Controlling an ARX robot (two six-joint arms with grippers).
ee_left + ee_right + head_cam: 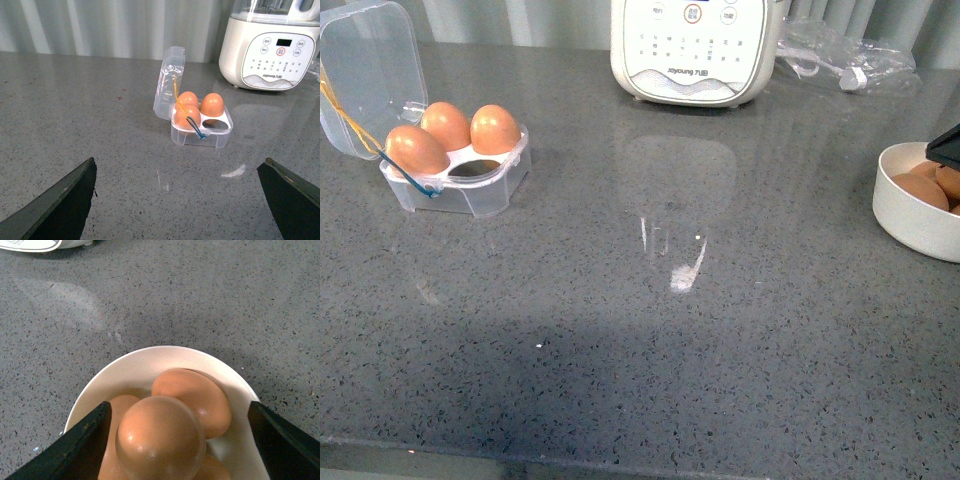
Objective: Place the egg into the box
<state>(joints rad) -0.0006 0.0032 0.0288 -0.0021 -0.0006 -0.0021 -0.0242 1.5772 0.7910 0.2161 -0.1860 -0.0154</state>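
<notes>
The right gripper grips the top egg by its rounded sides next, to fill the empty hollow of the clear box (215,123).
The clear box (470,190) stands at the far left of the counter with its lid up; it holds three brown eggs (446,125) and one hollow is empty. It also shows in the left wrist view (202,131). My left gripper (180,197) is open and empty, hanging over bare counter short of the box. My right gripper (180,440) is open with its jaws either side of the top egg (160,437) in the round white bowl (150,365). In the front view the bowl (905,205) is at the right edge, with only a dark tip of that gripper showing.
A white kitchen appliance (695,50) stands at the back centre, also seen in the left wrist view (272,50). A crumpled clear plastic bag (850,55) lies at the back right. The counter's front edge runs along the bottom of the front view.
</notes>
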